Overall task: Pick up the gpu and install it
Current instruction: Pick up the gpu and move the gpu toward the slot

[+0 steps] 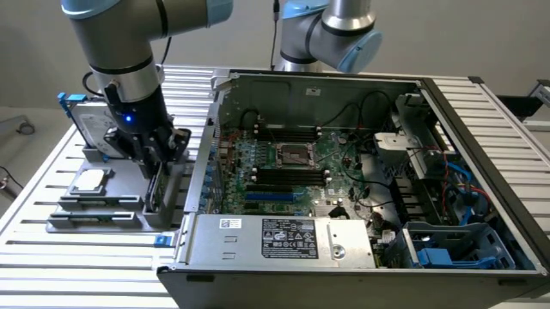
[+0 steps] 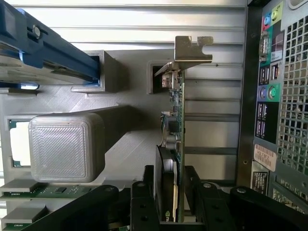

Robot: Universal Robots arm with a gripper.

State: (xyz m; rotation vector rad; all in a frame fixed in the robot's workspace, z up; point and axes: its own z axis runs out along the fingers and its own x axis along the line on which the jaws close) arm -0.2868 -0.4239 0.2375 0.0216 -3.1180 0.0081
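Note:
My gripper grabs the GPU across its black-covered middle (image 2: 172, 185) next, where both its sides stand free. The grey holder's slots hug the GPU (image 2: 176, 120) at its ends.
The gpu (image 2: 176, 120) stands on edge in a slot of the grey holder (image 2: 130, 125). It is a thin green board with a black cover on one face and a silver end bracket (image 2: 192, 49). My gripper (image 2: 168, 179) has come down over it, open. One of its black fingers (image 2: 149, 177) is on each side of the card, close to its faces. In the exterior view my gripper (image 1: 153, 168) hangs over the gpu (image 1: 156, 190), just outside the open computer case (image 1: 275, 239), at that view's left.
A silver hard drive with a blue frame (image 1: 86, 119) stands in the holder behind my gripper. A processor (image 1: 92, 180) and long memory sticks (image 1: 94, 201) lie beside it. The motherboard (image 1: 292, 161) is exposed inside the case. A second arm (image 1: 331, 32) stands behind the case.

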